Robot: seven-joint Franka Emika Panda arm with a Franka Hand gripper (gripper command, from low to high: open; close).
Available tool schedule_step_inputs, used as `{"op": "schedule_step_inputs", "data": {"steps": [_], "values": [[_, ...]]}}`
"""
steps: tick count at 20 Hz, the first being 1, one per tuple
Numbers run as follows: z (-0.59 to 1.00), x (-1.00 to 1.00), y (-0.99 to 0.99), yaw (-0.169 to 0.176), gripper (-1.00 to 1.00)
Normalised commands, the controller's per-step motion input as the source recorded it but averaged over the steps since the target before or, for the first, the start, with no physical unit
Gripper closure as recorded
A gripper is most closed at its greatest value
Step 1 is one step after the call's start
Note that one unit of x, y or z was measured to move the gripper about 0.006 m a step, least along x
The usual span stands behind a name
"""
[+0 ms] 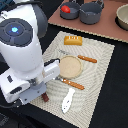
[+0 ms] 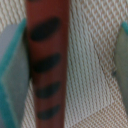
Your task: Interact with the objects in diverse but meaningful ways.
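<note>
My gripper will grab the brown sausage (image 2: 47, 60) by its grill-marked middle (image 2: 46, 67) next. Then it will put the sausage into a grey-blue pot.
In the wrist view the brown sausage (image 2: 47, 60), with dark grill marks, lies on the woven placemat (image 2: 92, 65) between my gripper's fingers (image 2: 12, 75). One finger is right beside the sausage and the other stands well apart from it. The gripper (image 2: 67, 65) is open. In the exterior view the gripper (image 1: 42, 94) is low over the mat's near corner, and one end of the sausage (image 1: 45, 98) shows under it. The tan plate (image 1: 70, 66), the bread loaf (image 1: 73, 40) and the orange-handled fork (image 1: 86, 58) and knife (image 1: 73, 84) lie on the mat.
Two grey-blue pots (image 1: 91, 12) stand on a brown board at the back, and the one (image 1: 74, 14) on the exterior view's left holds the red tomato (image 1: 65, 8). A white toy fish (image 1: 68, 100) lies near the mat's front edge. A beige bowl (image 1: 123, 17) stands at the back right.
</note>
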Motion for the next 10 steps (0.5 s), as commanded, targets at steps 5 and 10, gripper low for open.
{"op": "schedule_step_inputs", "data": {"steps": [5, 10], "values": [[0.22, 0.51, -0.12, -0.028, 1.00], [0.93, 0.55, 0.11, -0.014, 1.00]]}}
